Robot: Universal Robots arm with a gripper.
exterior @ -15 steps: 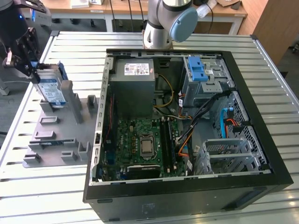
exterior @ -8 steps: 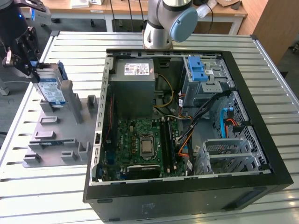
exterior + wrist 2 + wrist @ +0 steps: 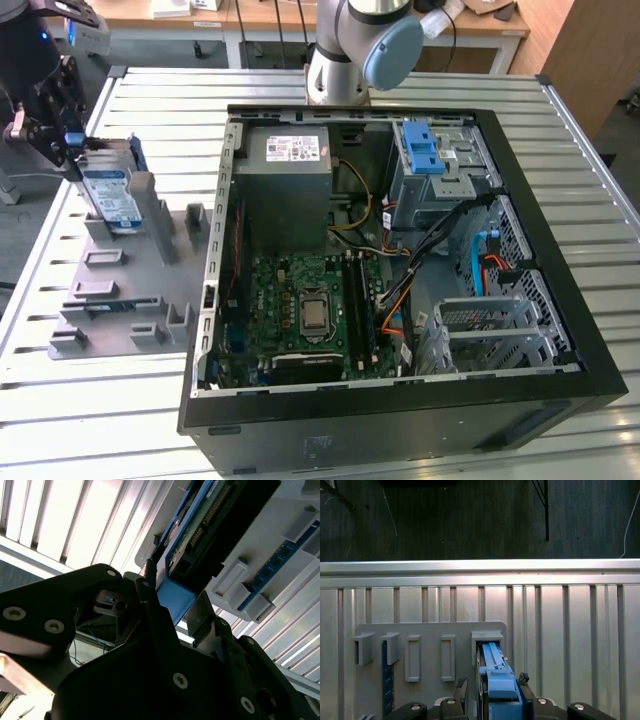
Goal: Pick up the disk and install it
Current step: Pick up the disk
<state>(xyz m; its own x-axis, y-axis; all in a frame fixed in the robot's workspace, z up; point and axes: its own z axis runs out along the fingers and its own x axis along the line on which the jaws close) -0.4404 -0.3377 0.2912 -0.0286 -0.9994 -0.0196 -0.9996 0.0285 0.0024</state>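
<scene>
The disk needs to be installed in the computer point(image 3: 400, 290), so my gripper should next grab the blue frame by its upper end point(image 3: 135, 150).
The disk point(image 3: 107, 197) stands on edge in a slot of the grey fixture point(image 3: 110, 290) at the exterior view's left, its white-and-blue label facing out. My gripper point(image 3: 72, 140) is at its upper end, straddling the blue carrier frame. In the first wrist view the disk point(image 3: 495, 680) is edge-on between my fingers; one fingertip point(image 3: 522, 679) touches the blue frame and the other point(image 3: 461, 683) stands a small gap off. The gripper is open. In the second wrist view the blue frame point(image 3: 175, 600) lies between the fingers, with the disk's circuit board beyond.
The open computer case point(image 3: 590, 330) fills the table's middle, with a blue ridged latch piece point(image 3: 425, 150) on the drive cage at its back right and a grey power supply box point(image 3: 290, 180). The arm's base point(image 3: 345, 50) stands behind the case. The fixture has several other raised holders point(image 3: 412, 657).
</scene>
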